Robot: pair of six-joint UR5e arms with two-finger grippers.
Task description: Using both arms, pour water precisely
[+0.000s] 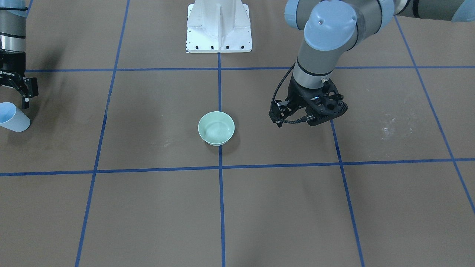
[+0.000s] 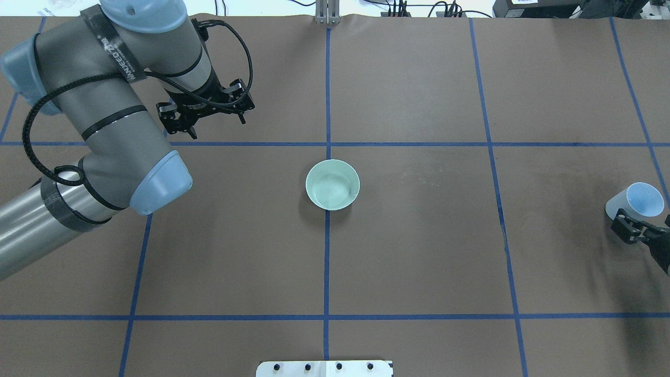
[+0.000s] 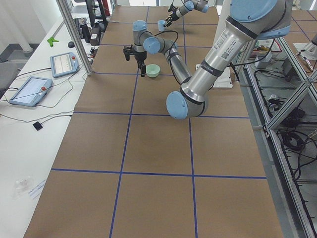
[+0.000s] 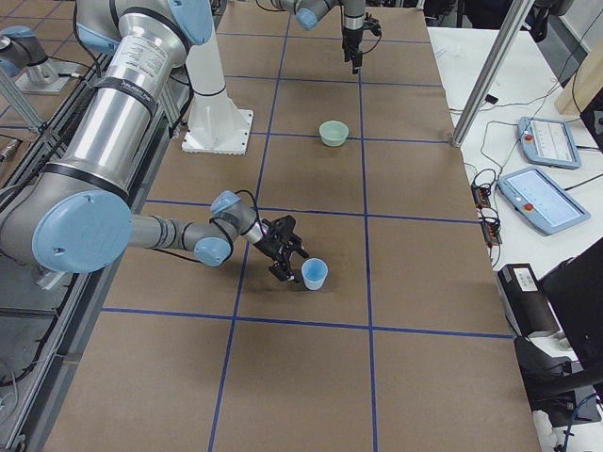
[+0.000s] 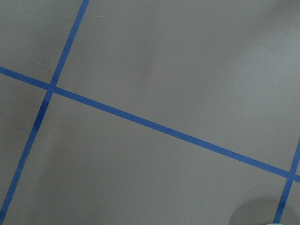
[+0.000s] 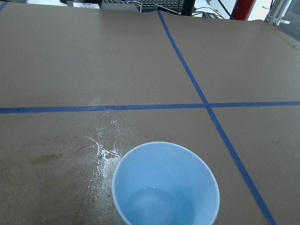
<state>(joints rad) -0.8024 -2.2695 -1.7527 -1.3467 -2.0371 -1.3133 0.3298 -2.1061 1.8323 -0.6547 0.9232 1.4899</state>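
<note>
The right gripper takes hold of the cup by its outer side (image 1: 17,120) next, so the light-blue cup's opening (image 1: 7,111) stays free to pour.
A light-blue cup (image 2: 637,200) stands upright at the table's right end. It holds a little water (image 6: 154,206), seen as a faint sheen at its bottom. My right gripper (image 2: 625,225) is low just behind the cup, open and apart from it; it also shows in the front view (image 1: 23,97) and the right side view (image 4: 288,260). A pale green bowl (image 2: 333,185) sits at the table's middle with a faint sheen inside. My left gripper (image 2: 207,112) hangs pointing down over bare table, far left of the bowl; its fingers are open.
A wet patch (image 6: 105,149) glints on the brown paper beside the cup. Blue tape lines (image 2: 327,262) divide the table (image 2: 419,262) into squares. The white pedestal (image 1: 219,27) stands at the robot's side. Tablets (image 4: 546,188) lie on the side bench.
</note>
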